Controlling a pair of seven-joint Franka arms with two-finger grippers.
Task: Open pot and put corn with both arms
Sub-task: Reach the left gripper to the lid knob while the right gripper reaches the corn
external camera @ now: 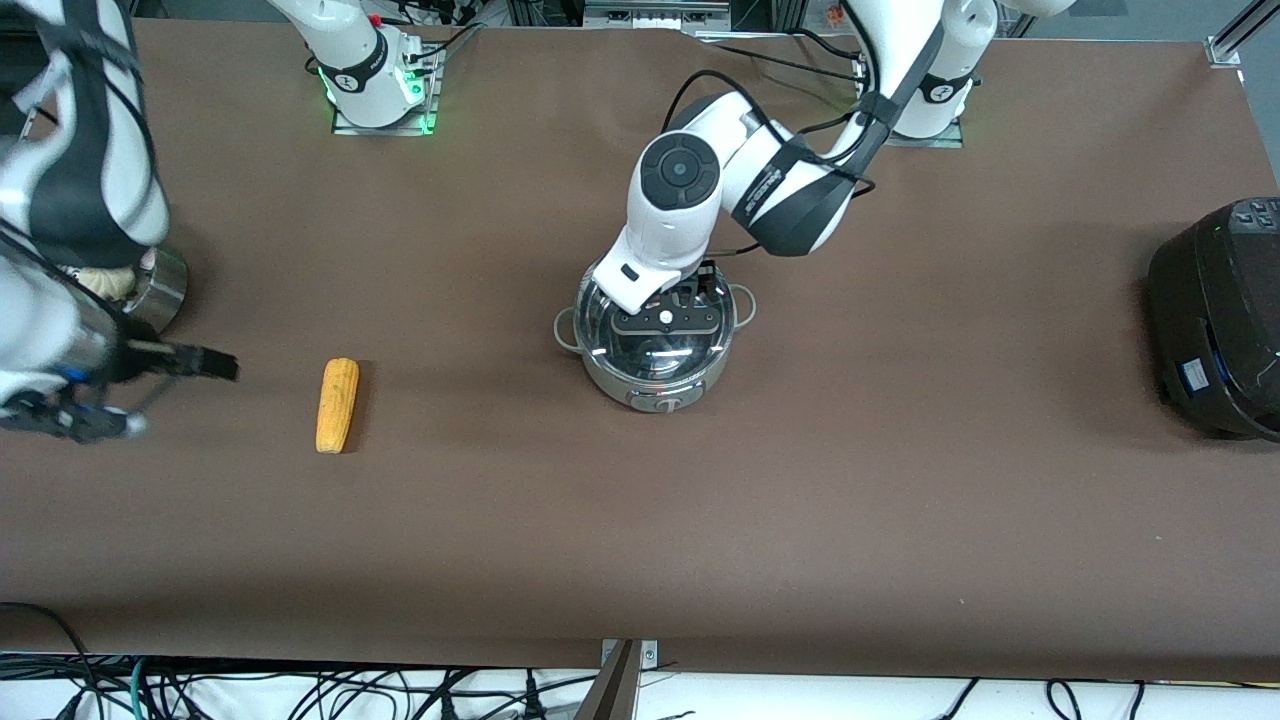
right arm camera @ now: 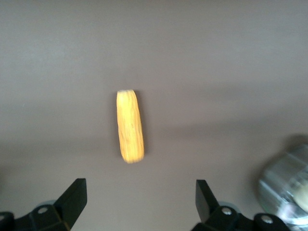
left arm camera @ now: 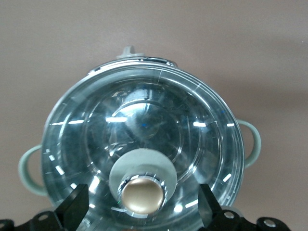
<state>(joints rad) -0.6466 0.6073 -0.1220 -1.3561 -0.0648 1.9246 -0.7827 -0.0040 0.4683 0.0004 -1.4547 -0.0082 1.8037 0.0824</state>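
Note:
I should grab the corn by its long kernel-covered sides with my right gripper next, so the corn's flat end [external camera: 330, 448] stays free to go into the pot [external camera: 655, 385].
The steel pot [external camera: 655, 385] stands mid-table with its glass lid [left arm camera: 144, 120] on. My left gripper [external camera: 668, 318] is open and low over the lid, one finger on each side of the tan knob [left arm camera: 141, 194] and clear of it; in the left wrist view the gripper [left arm camera: 141, 208] straddles the knob. The yellow corn [external camera: 337, 405] lies flat on the table toward the right arm's end. My right gripper [external camera: 155, 390] is open and empty, up in the air beside the corn. In the right wrist view the corn [right arm camera: 130, 126] lies ahead of the open gripper [right arm camera: 139, 199].
A steel steamer [external camera: 160, 285] with a pale bun stands at the right arm's end, partly hidden by the right arm; it also shows in the right wrist view [right arm camera: 284, 190]. A large black cooker [external camera: 1220, 310] stands at the left arm's end of the brown table [external camera: 800, 520].

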